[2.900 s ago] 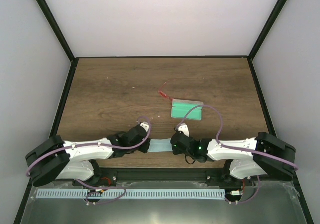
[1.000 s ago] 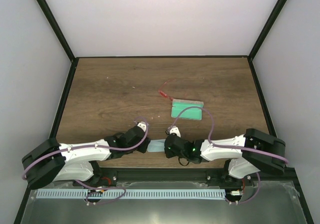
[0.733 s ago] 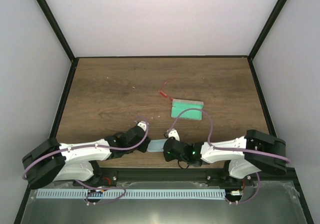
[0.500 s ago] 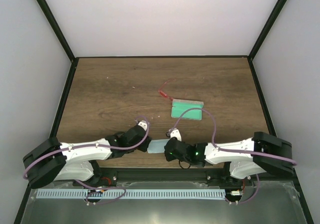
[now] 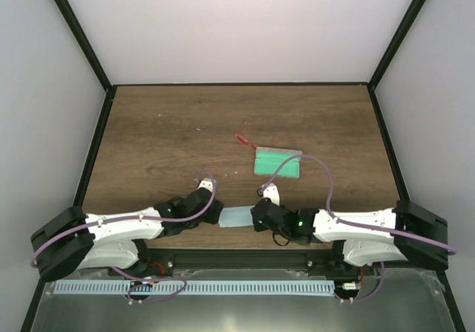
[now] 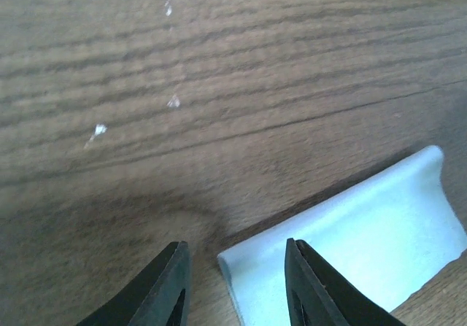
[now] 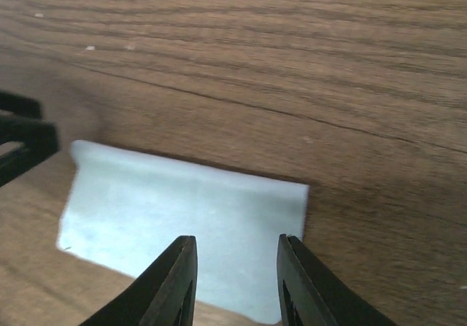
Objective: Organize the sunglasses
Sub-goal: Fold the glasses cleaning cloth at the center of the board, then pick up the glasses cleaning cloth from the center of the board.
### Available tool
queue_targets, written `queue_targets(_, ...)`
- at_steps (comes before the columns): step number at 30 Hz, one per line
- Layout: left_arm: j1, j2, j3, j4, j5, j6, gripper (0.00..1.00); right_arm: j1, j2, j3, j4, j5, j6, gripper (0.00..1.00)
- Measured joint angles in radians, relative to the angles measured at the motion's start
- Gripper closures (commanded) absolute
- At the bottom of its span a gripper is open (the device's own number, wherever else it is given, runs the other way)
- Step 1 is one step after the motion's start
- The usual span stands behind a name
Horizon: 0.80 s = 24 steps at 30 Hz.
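My right gripper will next grab the cloth point(image 5: 237, 217) by the corner opposite my left gripper, so its middle stays free to lay in the case.
The red-framed sunglasses point(image 5: 242, 137) lie on the table beyond the open grey case with green lining point(image 5: 277, 162). A pale blue cloth point(image 5: 237, 217) lies folded near the front edge, between both grippers. My left gripper point(image 6: 235, 282) is open, its fingers astride the cloth's point(image 6: 350, 238) left corner. My right gripper point(image 7: 235, 286) is open above the cloth's point(image 7: 182, 220) right part. In the top view the left gripper point(image 5: 215, 215) and right gripper point(image 5: 256, 215) flank the cloth.
The wooden table point(image 5: 163, 139) is walled by a black-framed enclosure. A metal tray runs below the arm bases at the front. Purple cables loop over both arms.
The right arm pushed left toward the cloth, then drew back right. The cloth now lies flatter and shows more between the grippers. The left gripper shifted slightly.
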Motion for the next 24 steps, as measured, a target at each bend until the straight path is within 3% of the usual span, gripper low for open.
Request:
queue_targets(12, -0.165, 0.059, -0.019, -0.044, -0.131, -0.212, 0.60, -0.085, 0.067, 0.006, -0.017, -0.021, -0.011, 0.63)
queue_targets(24, -0.203, 0.108, 0.015, -0.075, -0.205, -0.275, 0.64, -0.085, 0.155, 0.003, 0.050, -0.068, -0.022, 0.77)
